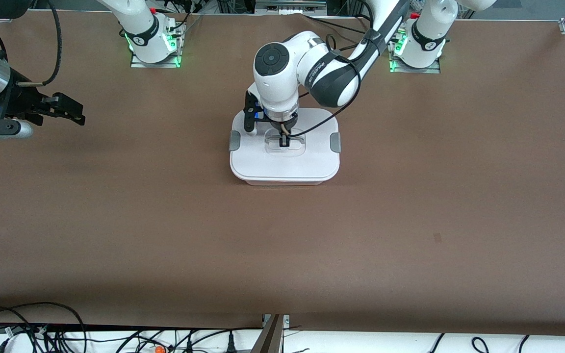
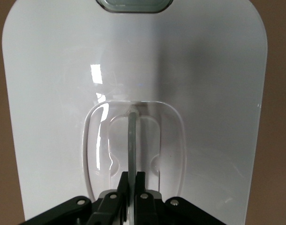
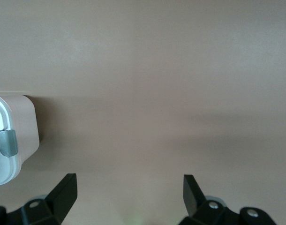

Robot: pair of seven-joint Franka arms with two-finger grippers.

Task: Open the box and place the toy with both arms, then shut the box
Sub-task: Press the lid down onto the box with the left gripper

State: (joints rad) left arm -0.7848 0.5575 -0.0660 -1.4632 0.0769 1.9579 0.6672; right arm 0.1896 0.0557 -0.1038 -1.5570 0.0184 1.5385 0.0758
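Note:
The white lid's edge [image 1: 245,172] sits down on the box rim [image 1: 284,182] and the lid would stay there, so my left gripper opens next.
The box [image 1: 285,166] sits mid-table with its white lid [image 2: 204,93] on top and grey clips [image 1: 234,140] at both ends. My left gripper [image 1: 284,141] comes straight down onto the lid's recessed centre. In the left wrist view the left gripper [image 2: 133,177] is shut on the thin grey handle [image 2: 132,140], which stands upright in the recess. My right gripper [image 1: 79,113] hangs over bare table toward the right arm's end, open with nothing between its fingers [image 3: 63,190]. The right wrist view catches one corner of the box [image 3: 23,124]. The toy is out of view.
The brown table [image 1: 410,220] spreads around the box. Both arm bases [image 1: 155,44] stand along the table's edge farthest from the front camera. Cables [image 1: 42,328] lie along the edge nearest that camera.

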